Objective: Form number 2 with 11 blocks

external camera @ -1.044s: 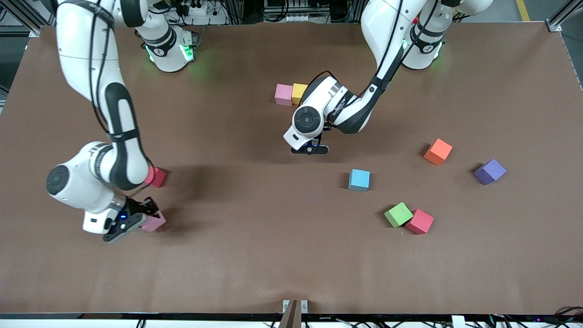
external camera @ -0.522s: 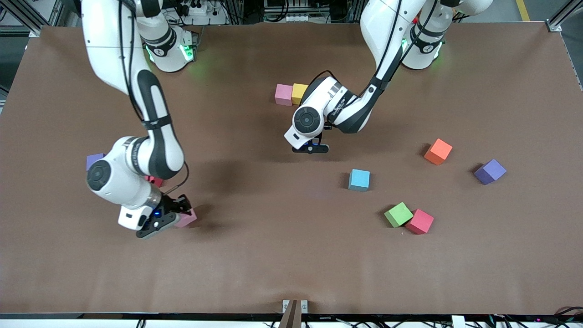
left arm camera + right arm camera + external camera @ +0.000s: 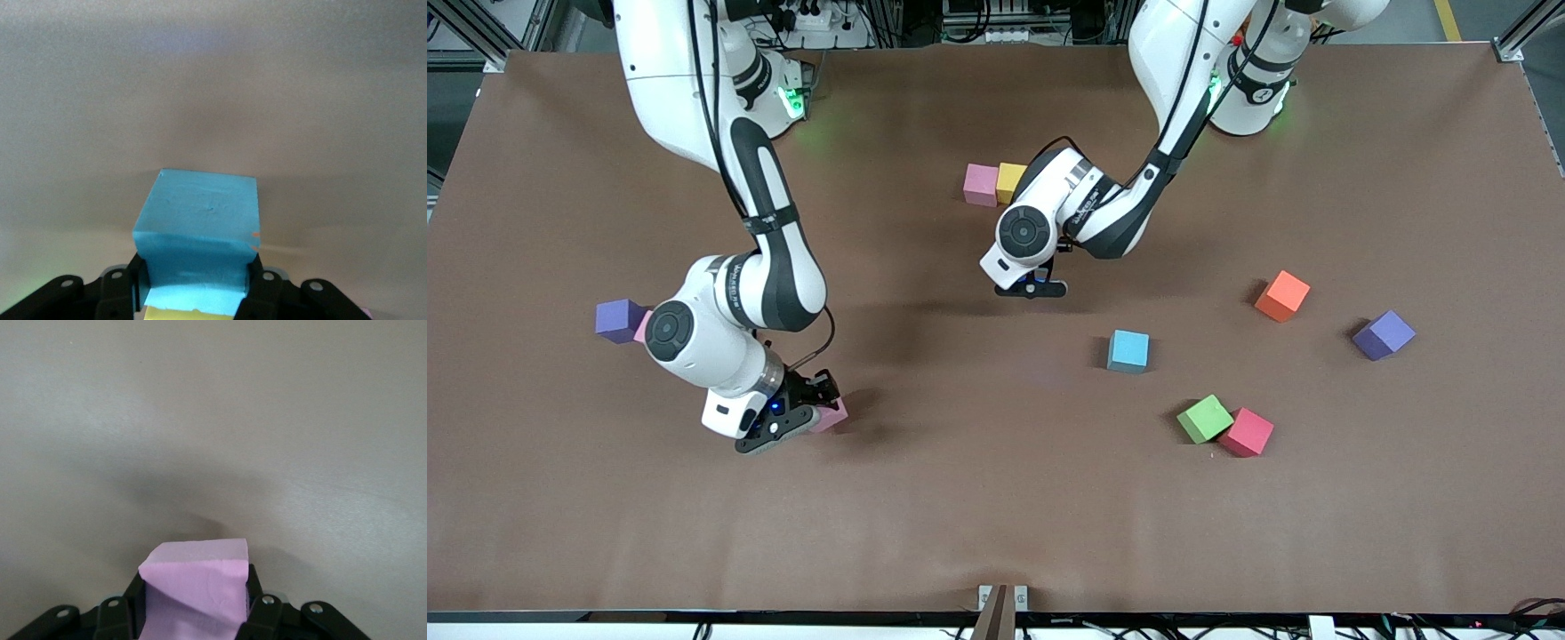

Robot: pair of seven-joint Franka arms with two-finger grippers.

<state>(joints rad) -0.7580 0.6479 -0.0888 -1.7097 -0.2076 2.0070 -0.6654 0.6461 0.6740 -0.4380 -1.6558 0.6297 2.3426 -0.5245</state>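
The light blue block's lower edge meets the table, flush with the yellow block, so it is time for my left gripper to release the light blue block.
My right gripper (image 3: 818, 412) is shut on a pink block (image 3: 834, 415), low over bare table toward the right arm's end. In the right wrist view the pink block (image 3: 197, 587) fills the gap between the fingers. My left gripper (image 3: 1032, 286) is shut on a light blue block (image 3: 197, 227) over bare table close to a pink block (image 3: 980, 184) and a yellow block (image 3: 1009, 180) that touch side by side. Loose blocks lie toward the left arm's end: light blue (image 3: 1128, 351), green (image 3: 1204, 419) touching red (image 3: 1247, 432), and orange (image 3: 1282, 295).
One purple cube (image 3: 1384, 334) lies toward the left arm's end of the table. Another purple cube (image 3: 618, 320) lies at the right arm's end, with a pink edge (image 3: 641, 327) showing beside it. The right arm's forearm hangs over that corner.
The right arm has carried the pink block toward the middle of the table, uncovering the purple cube at its end. The left arm has barely moved.
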